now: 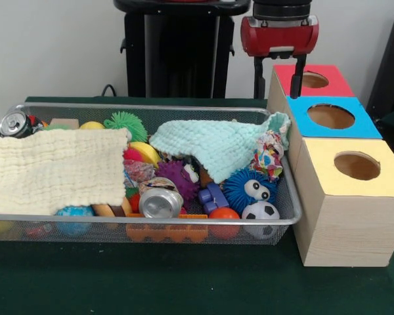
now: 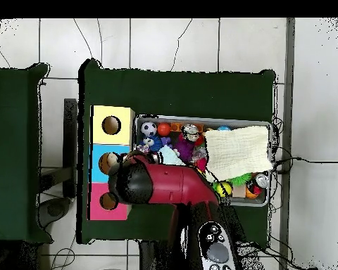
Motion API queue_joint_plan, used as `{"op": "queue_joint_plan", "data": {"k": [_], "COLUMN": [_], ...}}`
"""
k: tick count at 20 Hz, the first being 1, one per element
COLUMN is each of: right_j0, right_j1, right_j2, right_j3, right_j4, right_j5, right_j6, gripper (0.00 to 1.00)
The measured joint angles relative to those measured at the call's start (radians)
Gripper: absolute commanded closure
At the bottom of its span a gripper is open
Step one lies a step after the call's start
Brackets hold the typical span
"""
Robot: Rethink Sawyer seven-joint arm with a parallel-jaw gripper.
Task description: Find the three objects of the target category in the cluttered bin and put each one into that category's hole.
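I need to sort the confetti-spotted wrapper wad into its category's hole, so next I need to pinch it with my gripper by its crumpled body (image 1: 267, 155).
The wire mesh bin (image 1: 276, 226) is full of toys and also shows in the overhead view (image 2: 269, 128). One confetti-spotted wrapper wad (image 1: 269, 155) lies at its right end against the mint cloth (image 1: 217, 146). Another crumpled printed wad (image 1: 139, 172) peeks out by the cream cloth (image 1: 49, 172). A third is not visible. The yellow-topped box (image 1: 328, 167) stands front right with its round hole (image 1: 356, 165); it also shows in the overhead view (image 2: 122, 116). My gripper (image 1: 277, 88) hangs open and empty above the red-topped box's near left corner, behind the bin's right end.
The blue-topped box (image 1: 364, 125) and red-topped box (image 1: 335, 85) stand behind the yellow one. Silver cans (image 1: 160, 201) (image 1: 14, 123), spiky balls, a small football (image 1: 261, 213) and a googly-eyed blue ball (image 1: 249, 187) fill the bin. In the overhead view the arm (image 2: 161, 184) covers part of the blue box.
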Motion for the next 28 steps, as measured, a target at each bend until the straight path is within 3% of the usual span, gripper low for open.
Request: {"op": "queue_joint_plan", "data": {"k": [14,28], "right_j0": [0.017,0.002], "right_j1": [0.037,0.195], "right_j2": [-0.006,-0.005], "right_j3": [0.014,-0.035], "right_j4": [-0.005,-0.070], "right_j5": [-0.130,-0.243], "right_j6": [0.000,0.000], "gripper": [0.00,0.00]}}
